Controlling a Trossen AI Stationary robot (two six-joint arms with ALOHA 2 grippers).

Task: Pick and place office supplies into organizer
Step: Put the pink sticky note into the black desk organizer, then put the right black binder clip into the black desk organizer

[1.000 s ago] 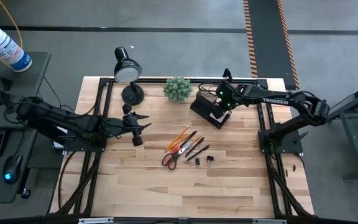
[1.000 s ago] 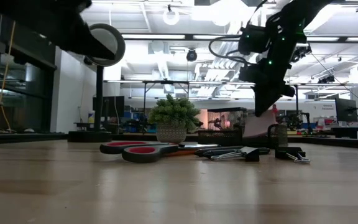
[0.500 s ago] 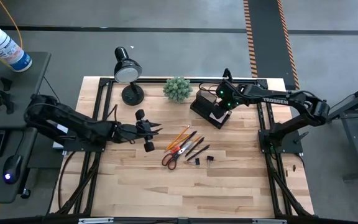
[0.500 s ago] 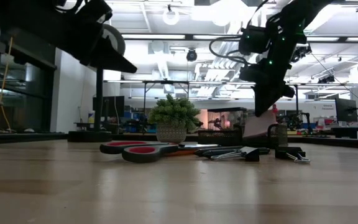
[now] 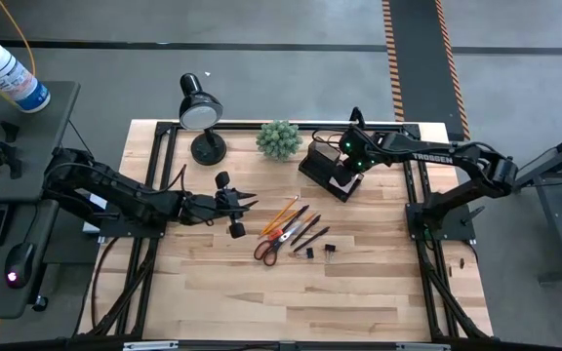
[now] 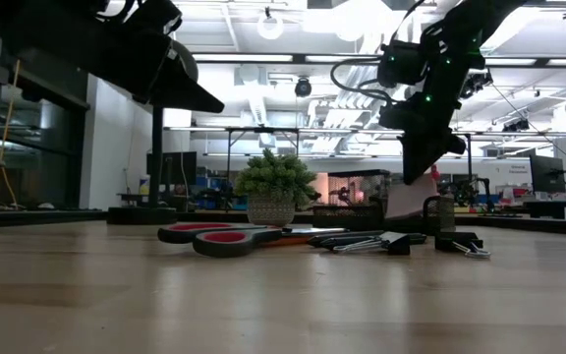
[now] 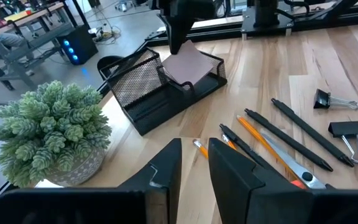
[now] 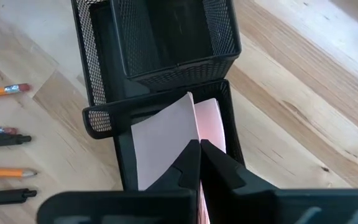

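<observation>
The sticky-note pad is ready for my right gripper to release now. The pad's side edges lie inside the low tray's rim, so it would settle in the tray.
The black mesh organizer stands at the table's far right; its pen cup sits beside the low tray. My right gripper hangs over the tray, shut on the pink sticky-note pad. Red-handled scissors, orange pencils, dark pens and black clips lie flat mid-table. My left gripper hovers open just left of them, fingers aimed at the pencils. My right gripper pinches the pad's upper edge between its two fingers, coming from above and pointing down. The pad stands tilted inside the tray, with a pale layer fanned away from the pink sheets. The gripper hides its lower end.
A green plant ball and a black desk lamp stand along the far edge, left of the organizer. The near half of the wooden table is bare. A dark frame rail runs along the right side.
My left gripper has moved toward the table's right, from near the lamp toward the scissors and pencils, most of it in the first half second. The right gripper and the pad have kept still.
</observation>
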